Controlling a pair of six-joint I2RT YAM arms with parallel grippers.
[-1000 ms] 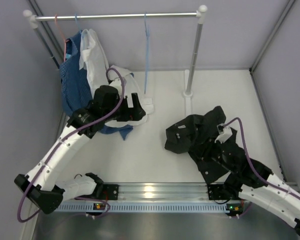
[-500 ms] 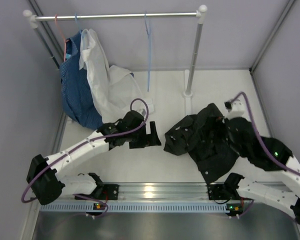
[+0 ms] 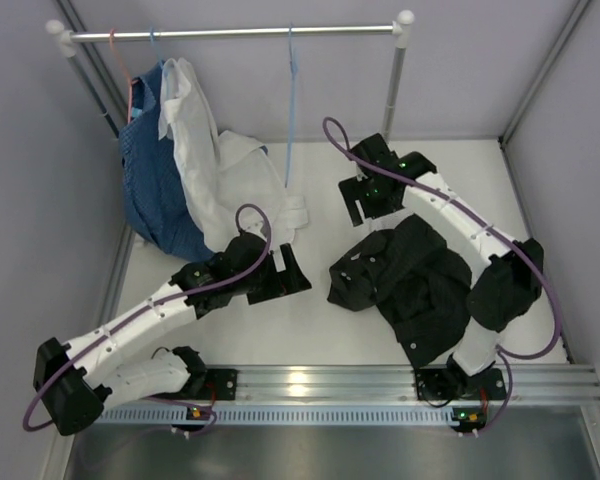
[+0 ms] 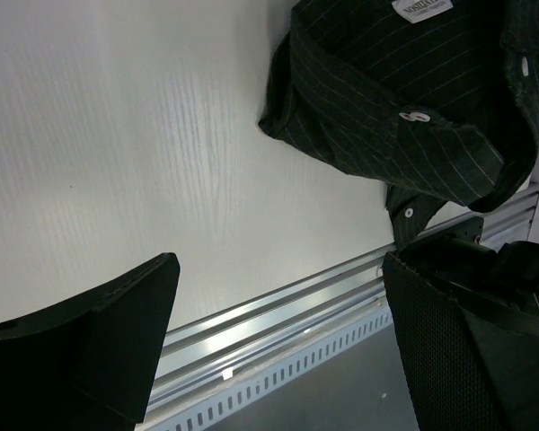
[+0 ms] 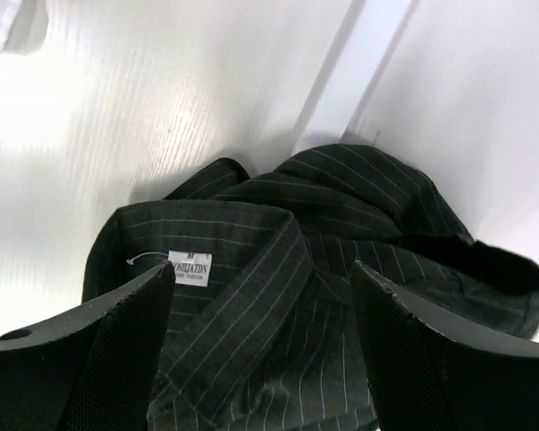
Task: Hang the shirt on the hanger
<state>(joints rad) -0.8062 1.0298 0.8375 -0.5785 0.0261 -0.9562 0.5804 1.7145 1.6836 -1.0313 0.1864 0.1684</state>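
Note:
My right gripper should next grab the shirt's collar beside its white label to hang it, leaving the collar's other side for my left gripper.
The black pinstriped shirt (image 3: 420, 275) lies crumpled on the white table, right of centre. The light-blue wire hanger (image 3: 289, 110) hangs bare from the rod at the back. My right gripper (image 3: 365, 208) is open just above the shirt's far edge. In the right wrist view it (image 5: 260, 332) hovers over the collar (image 5: 251, 278) and its white label (image 5: 189, 267), holding nothing. My left gripper (image 3: 298, 275) is open and empty just left of the shirt. The left wrist view (image 4: 278, 332) shows the shirt (image 4: 404, 99) at upper right.
A white shirt (image 3: 215, 165) and a blue patterned garment (image 3: 145, 175) hang at the left of the rod (image 3: 230, 33), beside a red hanger (image 3: 120, 60). The rack's right post (image 3: 388, 110) stands behind the right gripper. An aluminium rail (image 3: 310, 382) runs along the near edge.
My right arm rose off the shirt's near right side and swung to its far left edge. My left gripper moved from the white shirt towards the black shirt.

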